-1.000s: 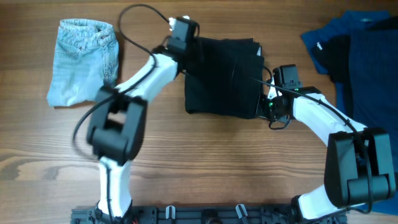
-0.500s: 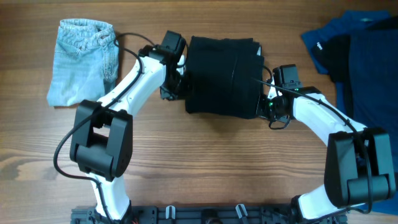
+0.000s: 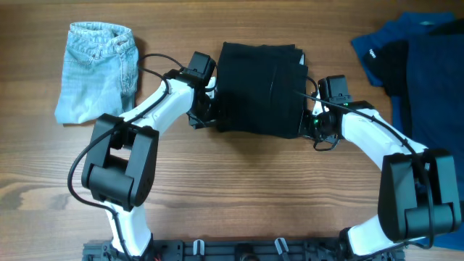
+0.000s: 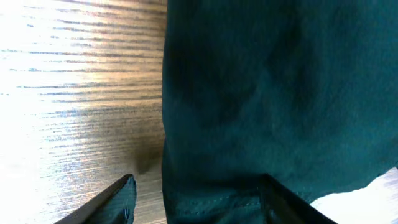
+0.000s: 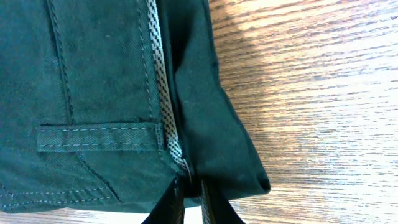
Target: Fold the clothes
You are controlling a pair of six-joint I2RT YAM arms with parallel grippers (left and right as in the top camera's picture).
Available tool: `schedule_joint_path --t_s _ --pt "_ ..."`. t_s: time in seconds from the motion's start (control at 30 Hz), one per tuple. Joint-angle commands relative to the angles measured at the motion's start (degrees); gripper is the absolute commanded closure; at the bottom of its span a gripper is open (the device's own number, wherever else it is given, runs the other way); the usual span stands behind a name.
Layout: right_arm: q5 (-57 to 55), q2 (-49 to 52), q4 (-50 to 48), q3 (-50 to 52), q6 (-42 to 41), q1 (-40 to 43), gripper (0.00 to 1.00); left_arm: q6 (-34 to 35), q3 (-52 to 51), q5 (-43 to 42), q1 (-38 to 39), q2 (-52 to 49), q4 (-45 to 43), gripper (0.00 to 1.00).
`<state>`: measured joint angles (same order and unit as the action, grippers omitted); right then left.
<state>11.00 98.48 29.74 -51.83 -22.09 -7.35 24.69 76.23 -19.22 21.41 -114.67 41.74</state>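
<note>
My right gripper holds the fold of the black clothes low over the table at the clothes' corner. It should let go now, as the fold would rest at that corner.
The black clothes (image 3: 261,90) lie folded into a rough rectangle at the middle back of the table. My left gripper (image 3: 206,110) is at their left edge, low down. In the left wrist view it (image 4: 199,208) is open: one finger (image 4: 121,198) is over the wood, the other (image 4: 283,200) over the cloth (image 4: 267,93), and the hemmed edge lies between them. My right gripper (image 3: 314,127) is at the lower right corner. In the right wrist view it (image 5: 190,198) is shut on a fold of the black cloth (image 5: 93,81), next to a white-patterned lining strip (image 5: 163,112).
A light-blue denim piece (image 3: 98,69) lies at the back left, close to my left arm. A royal-blue top with black parts (image 3: 420,65) lies at the back right. Bare wooden table (image 3: 246,188) shows in front of the clothes.
My left gripper has come from the far left corner of the clothes down along their left edge, toward the front. My right gripper and the clothes have not moved.
</note>
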Motion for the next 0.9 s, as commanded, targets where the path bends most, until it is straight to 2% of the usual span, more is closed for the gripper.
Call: schedule_joint_path --t_s 0.0,0.1,0.17,0.3,0.43,0.47,0.53,0.57,0.77,0.87 --pt "-3.78 1.44 -0.13 1.18 -0.57 0.13 0.89 -0.28 -0.92 2.80 0.11 -0.48 -0.26 0.48" --pt "-3.78 1.44 -0.13 1.18 -0.55 0.13 0.92 -0.28 -2.64 2.84 0.11 -0.48 -0.61 0.72" --pt "-3.78 1.44 -0.13 1.18 -0.55 0.13 0.93 -0.26 -4.09 5.38 0.11 -0.48 -0.66 0.80" --pt "-3.78 1.44 -0.15 1.18 -0.55 0.13 0.93 -0.26 -5.66 12.04 0.11 -0.48 -1.14 0.81" --pt "-3.78 1.44 -0.13 1.18 -0.57 0.13 0.92 -0.26 -6.60 12.94 0.09 -0.48 -4.17 0.80" --pt "-3.78 1.44 -0.13 1.18 -0.52 0.13 0.92 -0.28 -6.60 14.10 0.04 -0.48 -4.52 0.83" --pt "-3.80 1.44 -0.09 1.18 -0.52 0.13 0.92 -0.26 -6.56 18.29 -0.22 -0.28 -4.52 0.96" --pt "-3.82 1.44 -0.13 1.18 -0.39 0.13 0.92 -0.26 -6.45 19.61 -0.57 0.20 -4.48 0.96" --pt "-3.98 -0.31 4.44 -3.61 0.72 0.20 0.76 -0.20 -6.45 19.10 -0.96 9.07 -4.35 0.96" --pt "-4.04 -3.26 9.97 -9.38 1.16 0.31 0.75 3.04 -6.47 18.80 -0.92 14.88 -4.50 0.94"
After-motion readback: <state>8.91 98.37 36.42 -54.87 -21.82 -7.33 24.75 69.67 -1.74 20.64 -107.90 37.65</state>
